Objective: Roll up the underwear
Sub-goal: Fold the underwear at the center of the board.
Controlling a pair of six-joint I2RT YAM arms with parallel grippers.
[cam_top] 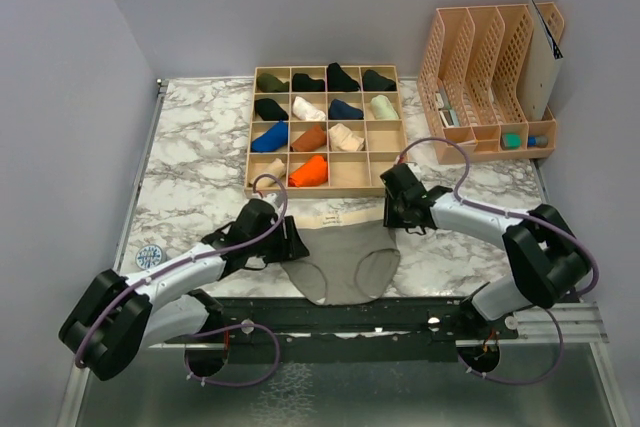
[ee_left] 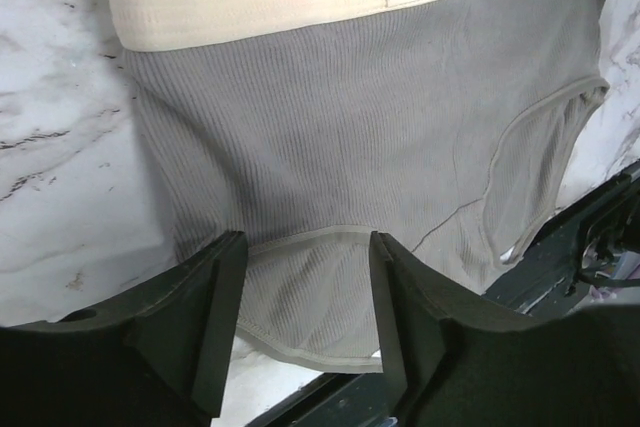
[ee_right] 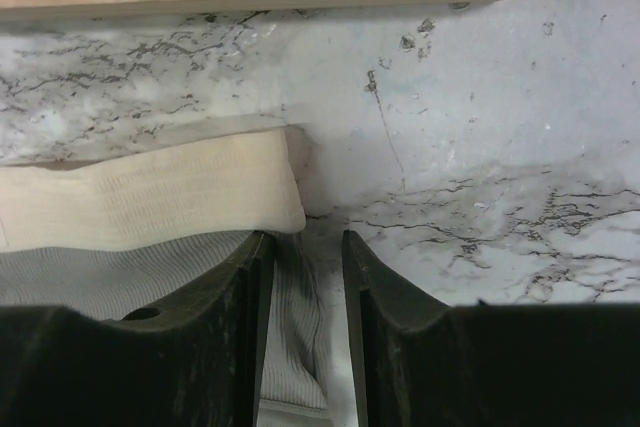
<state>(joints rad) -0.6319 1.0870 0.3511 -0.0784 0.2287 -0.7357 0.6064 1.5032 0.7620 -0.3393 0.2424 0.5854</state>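
Observation:
The right gripper grips the underwear's grey side edge beside the cream band (cam_top: 335, 217) next, to fold that side across for rolling.
The grey underwear (cam_top: 345, 259) with a cream band (cam_top: 335, 217) lies flat at the table's near middle, band towards the back. My left gripper (cam_top: 297, 243) is open at its left edge; in the left wrist view (ee_left: 305, 292) the jaws straddle the hem of a leg opening (ee_left: 300, 239) without closing on it. My right gripper (cam_top: 391, 213) is open at the band's right end; in the right wrist view (ee_right: 305, 272) a fold of grey cloth (ee_right: 295, 317) lies between the parted jaws. I cannot pick out the plain beige garment as a flat piece.
A wooden compartment tray (cam_top: 385, 159) with several rolled garments in many colours, some pale, stands just behind the underwear. A peach file rack (cam_top: 485, 77) stands at the back right. The black rail (cam_top: 400, 312) runs along the table's near edge.

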